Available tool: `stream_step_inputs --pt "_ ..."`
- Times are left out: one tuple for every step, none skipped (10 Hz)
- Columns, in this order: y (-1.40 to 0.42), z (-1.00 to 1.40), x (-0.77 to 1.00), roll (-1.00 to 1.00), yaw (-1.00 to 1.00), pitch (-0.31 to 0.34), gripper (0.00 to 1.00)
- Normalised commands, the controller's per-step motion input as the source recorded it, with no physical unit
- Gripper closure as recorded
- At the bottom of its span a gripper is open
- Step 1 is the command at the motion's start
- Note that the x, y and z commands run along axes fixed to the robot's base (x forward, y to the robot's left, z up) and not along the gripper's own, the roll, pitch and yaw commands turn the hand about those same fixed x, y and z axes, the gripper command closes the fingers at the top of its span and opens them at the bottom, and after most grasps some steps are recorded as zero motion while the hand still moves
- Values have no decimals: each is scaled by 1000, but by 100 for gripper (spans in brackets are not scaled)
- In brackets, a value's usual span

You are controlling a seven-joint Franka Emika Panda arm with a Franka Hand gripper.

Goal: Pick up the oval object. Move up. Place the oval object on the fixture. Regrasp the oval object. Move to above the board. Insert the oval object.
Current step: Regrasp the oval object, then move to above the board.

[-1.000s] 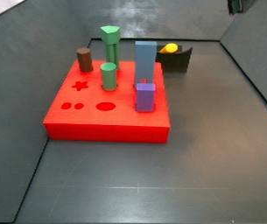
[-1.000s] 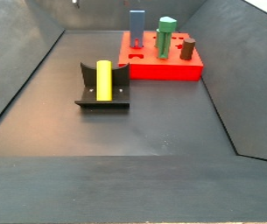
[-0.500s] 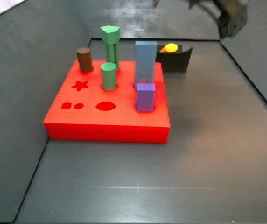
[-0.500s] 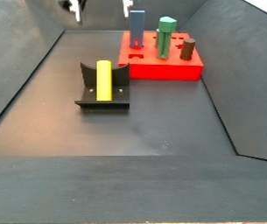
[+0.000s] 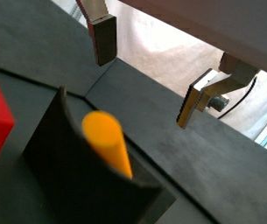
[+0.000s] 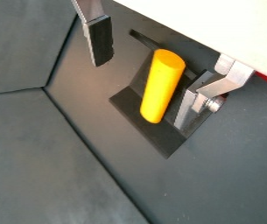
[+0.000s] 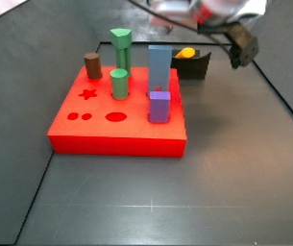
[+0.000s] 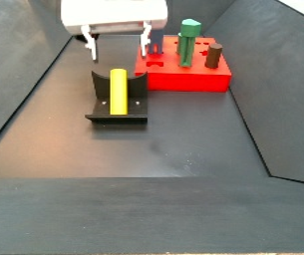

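My gripper will grab the raised end of the oval object in the fixture next. The oval object's lower end then stays free to go into the board (image 8: 183,78).
The yellow-orange oval object (image 8: 117,90) lies lengthwise in the dark fixture (image 8: 116,118), left of the red board (image 8: 183,78). It also shows in a side view (image 7: 186,52) in the fixture (image 7: 195,67), behind the board (image 7: 116,125). My gripper (image 8: 116,45) is open and empty, hanging just above the fixture's far end; it also shows in a side view (image 7: 215,40). In both wrist views the fingers (image 6: 99,39) (image 5: 104,39) stand wide on either side of the oval object (image 6: 161,83) (image 5: 108,142) without touching it.
Pegs stand in the board: a brown round peg (image 7: 93,65), two green pegs (image 7: 120,43) (image 7: 119,83), a tall blue one (image 7: 158,67) and a purple one (image 7: 159,105). Grey walls slope up around the dark floor (image 8: 154,149).
The gripper has come down from the top edge of both side views to just above the fixture. The oval object and pegs have not moved.
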Motion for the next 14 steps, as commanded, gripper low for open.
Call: stream_step_inputs --pt "41 -1000 92 70 -44 -73 0" --pt "27 -868 91 69 -46 -45 0" --pt "21 -768 85 69 -46 -32 0" --pt "12 -565 81 68 -36 -10 0" --pt "5 -375 70 72 -19 5 0" --pt "3 -238 64 71 -4 3 0" --pt "0 0 0 0 0 0 100" --pt "-1 1000 45 -14 -54 59 100" --pt "-2 1000 43 -15 -58 61 100" --pt "-3 1000 31 -26 -41 80 100" --pt "-3 1000 28 -31 -30 88 100" --pt "-3 1000 25 -44 -4 103 100" --pt "-5 1000 20 -44 18 111 100" --pt "-7 1000 17 -49 36 114 100"
